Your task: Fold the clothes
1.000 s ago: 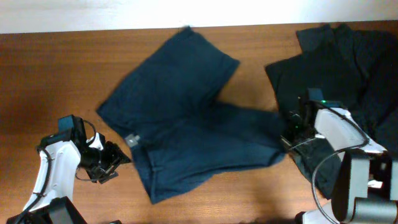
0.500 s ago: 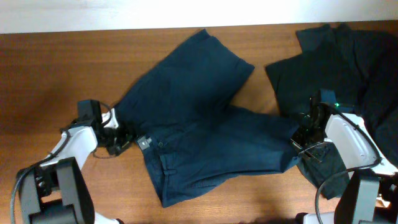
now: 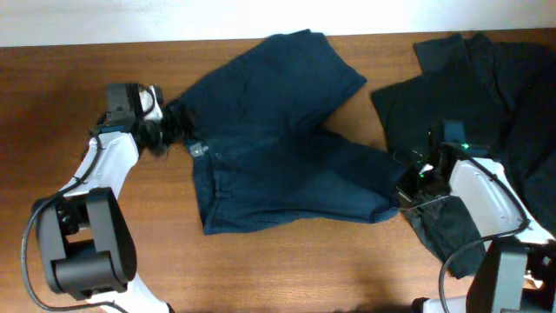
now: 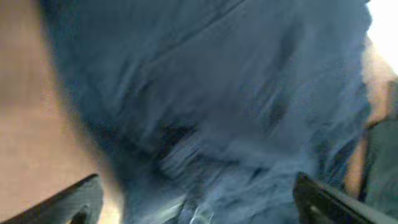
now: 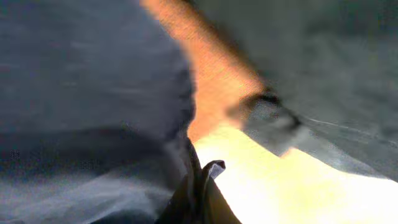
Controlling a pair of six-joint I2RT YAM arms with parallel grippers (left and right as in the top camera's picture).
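The navy-blue shorts need to be stretched and folded, so my left gripper will next grab the waistband's corner (image 3: pixel 198 148) opposite the held leg hem (image 3: pixel 387 209).
The navy-blue shorts (image 3: pixel 278 148) lie spread on the brown table (image 3: pixel 52 104), waistband to the left and legs to the right. My left gripper (image 3: pixel 174 126) is at the waistband's upper corner. In the left wrist view its fingers (image 4: pixel 199 205) stand wide apart with blurred navy cloth (image 4: pixel 217 93) between them. My right gripper (image 3: pixel 407 187) is at the hem of the lower leg. In the right wrist view its fingers (image 5: pixel 202 186) are shut on a fold of the navy cloth (image 5: pixel 93 93). Black clothes (image 3: pixel 469 87) lie piled at the right.
The black pile reaches the table's right edge and lies partly under my right arm; a grey-black fold of it (image 5: pixel 323 74) shows in the right wrist view. Bare wood (image 3: pixel 287 269) shows in front of the shorts.
My left gripper went from the front left to the waistband, then toward the back. The shorts swung with it, waistband now further back. My right gripper kept its hold on the leg hem.
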